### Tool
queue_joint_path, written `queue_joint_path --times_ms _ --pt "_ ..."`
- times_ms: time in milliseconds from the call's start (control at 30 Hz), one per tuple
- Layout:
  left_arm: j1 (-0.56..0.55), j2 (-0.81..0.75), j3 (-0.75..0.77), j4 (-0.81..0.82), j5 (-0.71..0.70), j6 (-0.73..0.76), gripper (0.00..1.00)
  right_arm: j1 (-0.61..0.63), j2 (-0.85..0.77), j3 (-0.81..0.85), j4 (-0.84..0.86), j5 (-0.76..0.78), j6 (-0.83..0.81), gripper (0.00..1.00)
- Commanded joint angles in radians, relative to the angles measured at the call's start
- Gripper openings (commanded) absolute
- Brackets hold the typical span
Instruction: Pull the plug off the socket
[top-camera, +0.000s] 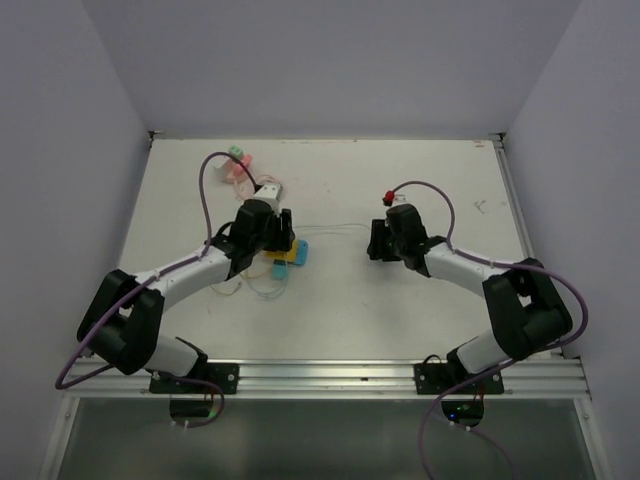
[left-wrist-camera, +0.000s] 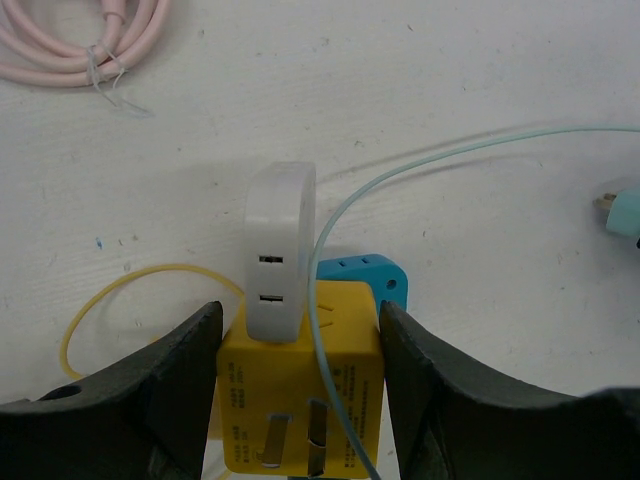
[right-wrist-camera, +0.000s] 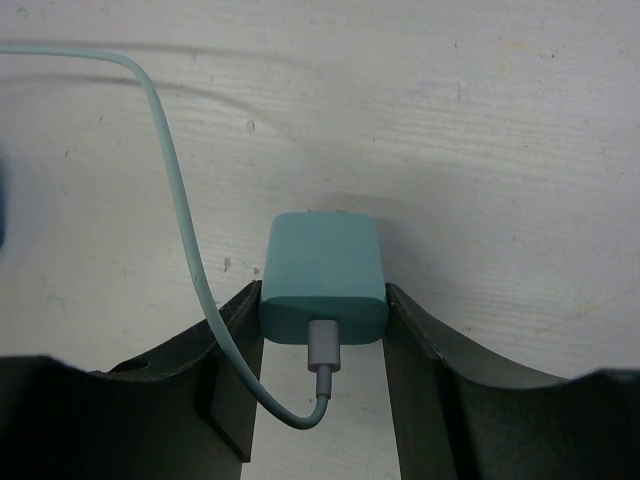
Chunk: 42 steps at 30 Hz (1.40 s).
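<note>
My right gripper releases the plug now, since the plug is low above flat, empty table, apart from the socket, with its shadow close by.
The socket is a yellow cube adapter (left-wrist-camera: 300, 400) with a white outlet adapter (left-wrist-camera: 280, 250) plugged into its top and a blue block (left-wrist-camera: 365, 275) on its right side. My left gripper (left-wrist-camera: 300, 320) is shut on the yellow socket's two sides, left of the table's centre (top-camera: 283, 262). The plug is a teal charger (right-wrist-camera: 323, 275) with a grey connector and a thin teal cable (right-wrist-camera: 175, 200). My right gripper (right-wrist-camera: 323, 300) is shut on its sides. The plug (left-wrist-camera: 625, 212) is apart from the socket, off to its right, prongs showing.
A pink coiled cable (left-wrist-camera: 90, 40) lies at the back left, with a green piece (top-camera: 236, 153) beside it. A thin yellow cable (left-wrist-camera: 110, 290) loops left of the socket. The teal cable (left-wrist-camera: 450, 155) runs across the socket's face. White walls enclose the table.
</note>
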Motion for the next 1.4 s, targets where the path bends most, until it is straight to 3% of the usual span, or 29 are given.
queue_joint_path --times_ms 0,133,267,333,533,667,800,967,1033,1200,1367 --pt "0.005 0.0 0.054 0.028 0.011 0.03 0.29 0.008 -0.017 -0.028 0.003 0.038 0.011 0.32" --pt "0.005 0.008 0.051 0.02 0.019 0.035 0.42 0.009 -0.028 -0.049 -0.013 0.019 0.033 0.42" --pt "0.006 0.045 0.082 -0.01 0.016 0.045 0.48 0.011 -0.054 -0.065 -0.027 -0.014 0.048 0.52" --pt "0.005 0.056 0.093 -0.018 0.03 0.045 0.59 0.012 -0.085 -0.071 -0.036 -0.025 0.049 0.59" --pt "0.005 0.066 0.125 -0.035 0.06 0.019 0.77 0.012 -0.174 -0.088 -0.057 -0.066 0.054 0.78" --pt "0.005 0.057 0.15 -0.087 0.063 0.002 0.89 0.015 -0.238 -0.085 -0.079 -0.099 0.053 0.86" --pt "0.005 0.04 0.182 -0.125 0.068 -0.028 0.99 0.018 -0.3 -0.07 -0.1 -0.128 0.043 0.88" --pt "0.002 0.004 0.222 -0.237 0.05 -0.1 0.98 0.021 -0.359 -0.051 -0.131 -0.148 0.049 0.88" --pt "-0.012 -0.009 0.229 -0.283 0.013 -0.128 0.93 0.021 -0.386 -0.057 -0.13 -0.149 0.054 0.88" --pt "-0.078 -0.038 0.254 -0.449 -0.105 -0.204 0.7 0.021 -0.419 -0.085 -0.123 -0.149 0.069 0.88" --pt "-0.173 -0.035 0.252 -0.536 -0.17 -0.292 0.65 0.021 -0.452 -0.108 -0.122 -0.149 0.092 0.93"
